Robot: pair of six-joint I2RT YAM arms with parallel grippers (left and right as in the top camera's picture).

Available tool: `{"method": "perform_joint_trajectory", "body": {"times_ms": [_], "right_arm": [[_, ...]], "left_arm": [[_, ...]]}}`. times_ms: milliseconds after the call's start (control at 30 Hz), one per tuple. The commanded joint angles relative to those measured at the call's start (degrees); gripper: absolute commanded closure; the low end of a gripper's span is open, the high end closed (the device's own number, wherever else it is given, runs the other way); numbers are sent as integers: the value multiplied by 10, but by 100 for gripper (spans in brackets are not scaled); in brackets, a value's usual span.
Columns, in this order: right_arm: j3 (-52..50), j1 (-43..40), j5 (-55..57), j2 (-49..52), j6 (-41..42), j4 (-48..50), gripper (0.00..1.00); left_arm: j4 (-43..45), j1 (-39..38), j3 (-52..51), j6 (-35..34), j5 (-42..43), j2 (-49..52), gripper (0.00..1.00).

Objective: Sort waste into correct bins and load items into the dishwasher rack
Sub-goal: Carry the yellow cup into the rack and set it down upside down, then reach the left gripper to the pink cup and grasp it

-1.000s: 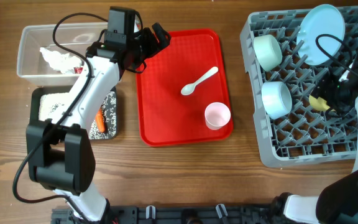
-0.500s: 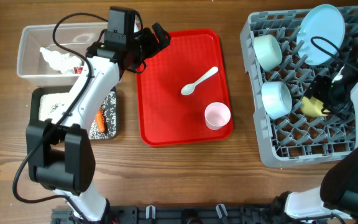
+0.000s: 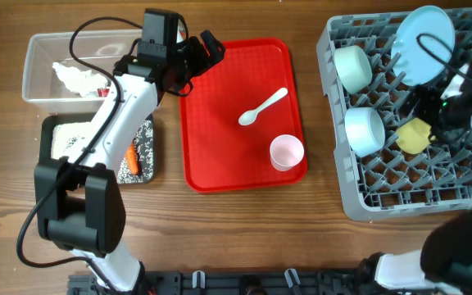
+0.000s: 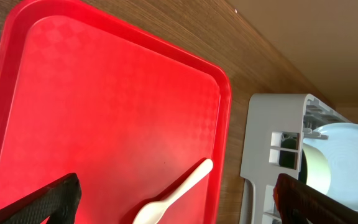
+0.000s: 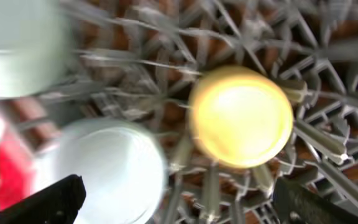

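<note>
I will grab the pink cup (image 3: 286, 152) by its rim with my left gripper next. The cup's base stays free, so I can hand the cup over to my right gripper to load it into the rack.
My left gripper (image 3: 206, 59) hangs open and empty over the far left corner of the flat red tray (image 3: 220, 156). The white spoon (image 3: 262, 106) and the pink cup (image 3: 286, 152) lie on that tray. The spoon also shows in the left wrist view (image 4: 173, 193). My right gripper (image 3: 437, 106) is open and empty above the grey dishwasher rack (image 3: 400, 197). The yellow cup (image 3: 414, 135) stands bottom-up in the rack, just below that gripper, and shows in the right wrist view (image 5: 241, 115). Two light blue bowls (image 3: 353, 67) (image 3: 365, 129) and the plate (image 3: 423, 34) are in the rack.
The clear tub (image 3: 43, 45) at the far left holds crumpled tissue (image 3: 74, 78). The black tray (image 3: 49, 127) in front of it holds white grains (image 3: 72, 141) and the carrot (image 3: 131, 157). The left arm stretches over both bins.
My right gripper has let go of the yellow cup and still hangs just above it; the cup now stands free in the rack. The left arm has not moved.
</note>
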Motion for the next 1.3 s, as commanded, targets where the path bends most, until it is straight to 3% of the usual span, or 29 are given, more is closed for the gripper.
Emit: {"method": "perform_joint_trajectory", "body": {"times_ms": [0,233,400,467,533,667,700,733,767,867,933,1033,1267], "right_arm": [[48,40,-96,-88,-53,-14,0],[44,160,-109,-109,-51,-38,0],[44,154,-109,-109,-64,-54,0],[44,154,-102,-109,-66,-57,0],[44,155,-89,-109,-66,-58,0],[44,155,-75,-109,-66,-56,0],[44,155,-75,-109,-66,-54,0],[44,154,-75,-109,-66,-53,0],[44,155,-74,-109,-66,-54,0],[44,155,-67,-109,-66,-62,0],[44,155,-64,-109,-66,-66,0],[44,155,-64,-109,-66,-66,0],[44,155,-64,-109,-67,-76,0]], "left_arm": [[2,-2,1,5,-7,-8,0],[2,-2,1,1,-1,-8,0],[-3,-2,1,-2,59,-8,0],[-56,-2,1,-2,90,-8,0],[-73,-4,1,71,117,-8,0],[-166,-44,1,128,111,0,0],[-176,-60,1,141,101,0,2],[-178,-80,1,150,82,0,17],[-178,-100,2,165,64,-3,25],[-183,-153,4,171,-14,-5,15],[-199,-207,3,171,-113,-1,8],[-199,-272,3,191,-150,15,4],[-215,-296,3,183,-168,63,35]]}}
